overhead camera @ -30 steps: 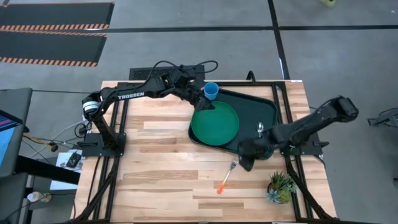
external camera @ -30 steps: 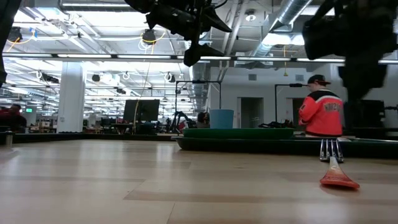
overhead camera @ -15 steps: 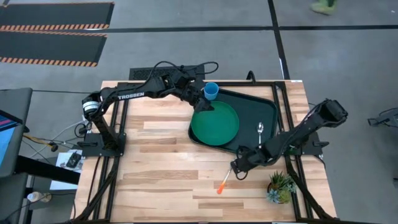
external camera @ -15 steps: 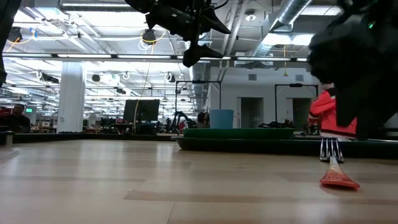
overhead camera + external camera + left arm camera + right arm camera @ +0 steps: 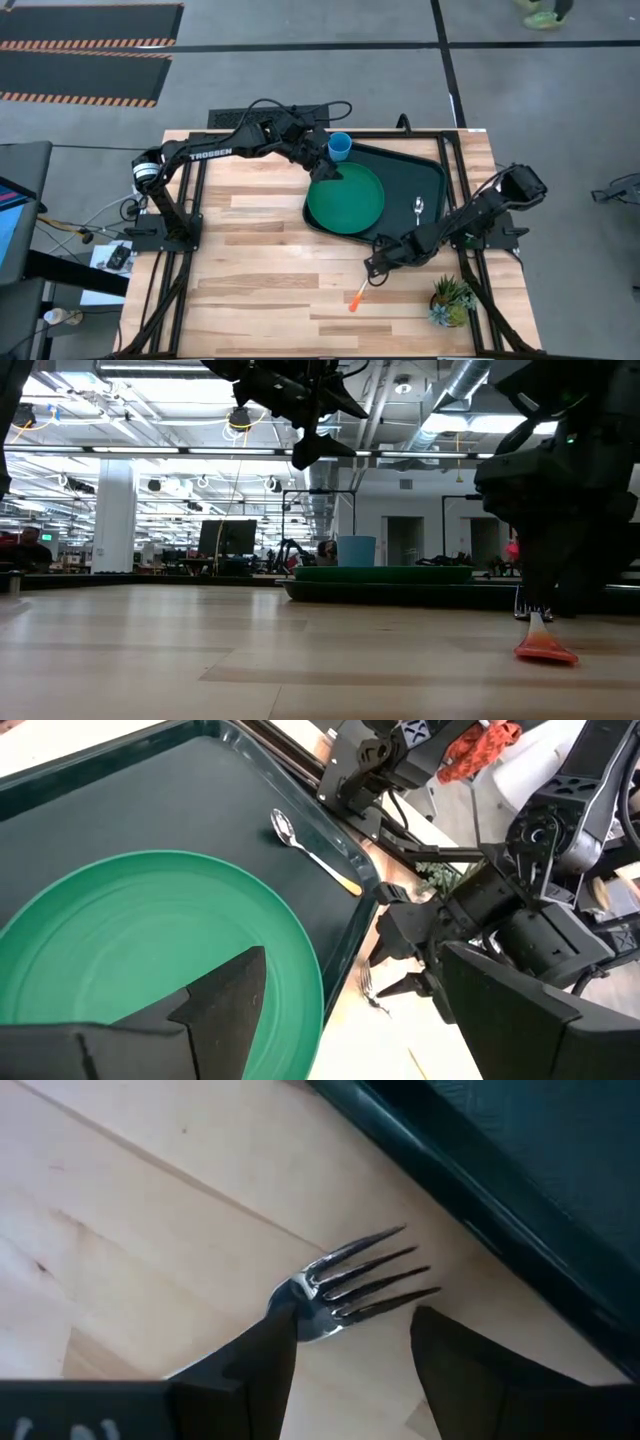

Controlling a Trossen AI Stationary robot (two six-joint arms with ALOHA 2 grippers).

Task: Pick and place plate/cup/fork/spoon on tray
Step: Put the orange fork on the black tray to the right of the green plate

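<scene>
I will set the fork on the tray (image 5: 430, 165), so next I will use my right gripper to grab the metal neck of the fork (image 5: 360, 290), below the tines.
The fork (image 5: 360, 290) lies flat on the wood table just in front of the tray, orange handle toward the near edge. My right gripper (image 5: 372, 270) is open low over the fork's tined head (image 5: 350, 1285), one finger on each side of it. I cannot tell whether it touches the fork. The green plate (image 5: 345, 197), the blue cup (image 5: 340, 146) and the spoon (image 5: 418, 208) rest on the dark tray (image 5: 430, 165). My left gripper (image 5: 325, 165) hovers open and empty above the plate's far left rim, beside the cup.
A small potted plant (image 5: 450, 298) stands near the table's right front corner, close to my right arm. Bare wood lies to the left of the tray and the fork. The tray's raised rim (image 5: 470, 1190) runs just beyond the fork's tines.
My right gripper has gone toward the table's left and near edges and down, from beside the tray's near right corner to low over the fork's head. The fork has stayed where it was.
</scene>
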